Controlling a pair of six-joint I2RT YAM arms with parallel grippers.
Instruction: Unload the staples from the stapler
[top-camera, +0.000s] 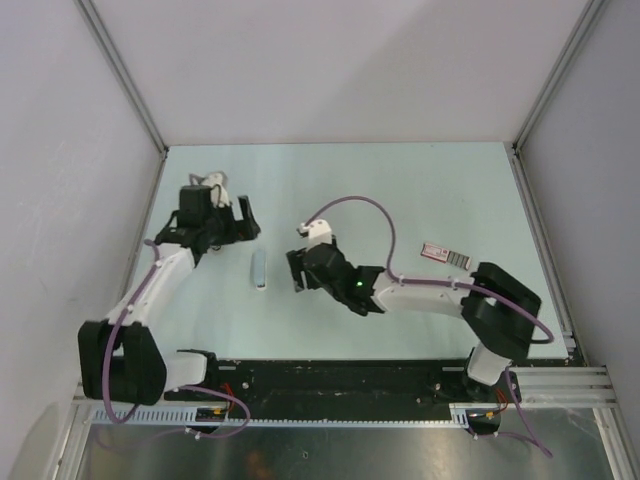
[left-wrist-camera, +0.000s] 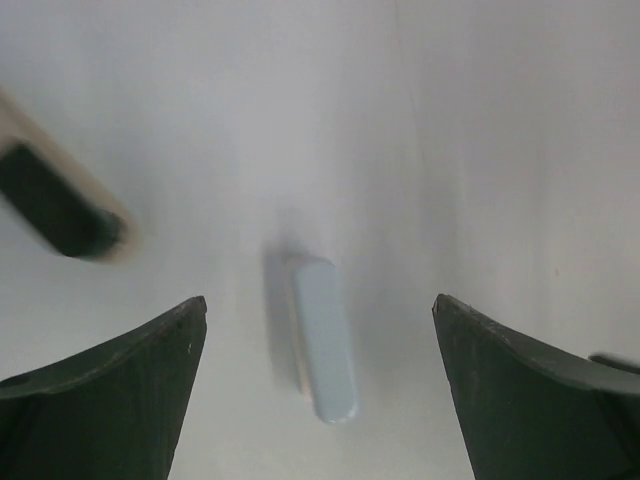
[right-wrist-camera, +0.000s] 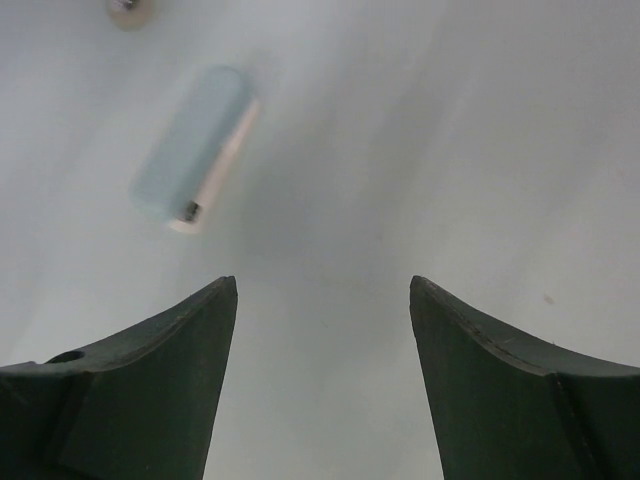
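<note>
Next, my right gripper grabs the stapler by its blue cover's end (top-camera: 259, 279) (right-wrist-camera: 160, 192), so the stapler's whitish bottom stays free to open for unloading staples.
The stapler (top-camera: 260, 270) is a short pale blue bar with a whitish underside and a small metal tip. It lies flat on the table between both arms. In the left wrist view the stapler (left-wrist-camera: 322, 340) lies below my left gripper (left-wrist-camera: 318, 300); the jaws stand wide open on either side of it, touching nothing. My left gripper (top-camera: 247, 220) hovers just beyond it. My right gripper (top-camera: 296, 270) is open and empty, with the stapler (right-wrist-camera: 192, 148) ahead to the upper left of my right gripper (right-wrist-camera: 322, 282). A tiny silvery bit (right-wrist-camera: 125, 8) shows at the top edge; I cannot tell if it is one of the staples.
A pinkish-grey rectangular piece (top-camera: 445, 255) lies at the right of the table, beside the right arm. A blurred dark shape with a pale rim (left-wrist-camera: 62, 205) shows at the left of the left wrist view. Grey walls enclose the table on three sides.
</note>
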